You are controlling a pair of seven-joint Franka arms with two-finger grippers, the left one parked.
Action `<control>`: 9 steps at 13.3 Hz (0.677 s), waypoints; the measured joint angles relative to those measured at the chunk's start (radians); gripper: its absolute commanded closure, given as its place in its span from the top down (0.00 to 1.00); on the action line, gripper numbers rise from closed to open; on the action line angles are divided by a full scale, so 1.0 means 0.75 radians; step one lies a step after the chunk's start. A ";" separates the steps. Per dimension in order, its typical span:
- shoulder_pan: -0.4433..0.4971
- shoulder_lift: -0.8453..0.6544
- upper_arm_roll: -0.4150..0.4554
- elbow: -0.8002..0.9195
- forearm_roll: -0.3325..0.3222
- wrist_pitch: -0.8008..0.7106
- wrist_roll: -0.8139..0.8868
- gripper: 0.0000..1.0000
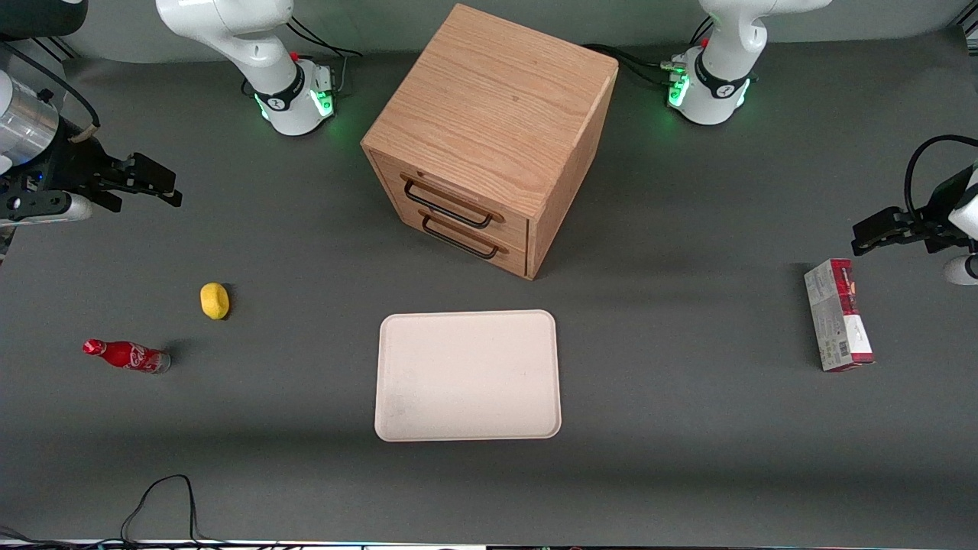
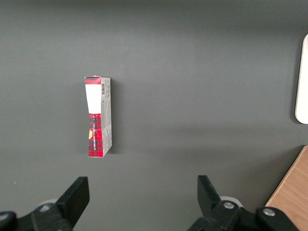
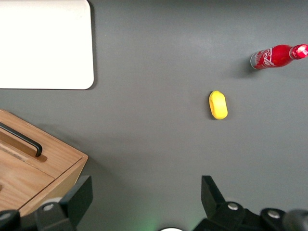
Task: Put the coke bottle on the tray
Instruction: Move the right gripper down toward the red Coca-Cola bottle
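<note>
My right gripper grabs the bottle by its cap end (image 1: 95, 347) next, to place the coke bottle on the tray (image 1: 467, 374).
The coke bottle (image 1: 126, 356), small and red with a red cap and white script, lies on its side on the grey table toward the working arm's end. It also shows in the right wrist view (image 3: 276, 56). The cream-white tray (image 1: 467, 374) lies flat in front of the cabinet, nearer the front camera, with nothing on it; one corner shows in the right wrist view (image 3: 43, 43). My right gripper (image 1: 157, 183) hangs open and empty above the table, farther from the front camera than the bottle and well apart from it. Its spread fingers frame bare table in the right wrist view (image 3: 146, 192).
A yellow lemon-like lump (image 1: 215, 300) (image 3: 218, 104) lies between the gripper and the bottle. A wooden two-drawer cabinet (image 1: 489, 137) stands mid-table. A red and grey carton (image 1: 837, 313) lies toward the parked arm's end. A black cable (image 1: 164, 496) loops at the table's near edge.
</note>
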 measured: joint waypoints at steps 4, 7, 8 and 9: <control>-0.001 0.024 -0.002 0.015 -0.011 0.000 0.000 1.00; -0.019 0.152 -0.064 0.118 -0.106 0.026 -0.126 1.00; -0.022 0.213 -0.130 0.146 -0.113 0.086 -0.217 1.00; -0.027 0.277 -0.208 0.160 -0.114 0.168 -0.331 1.00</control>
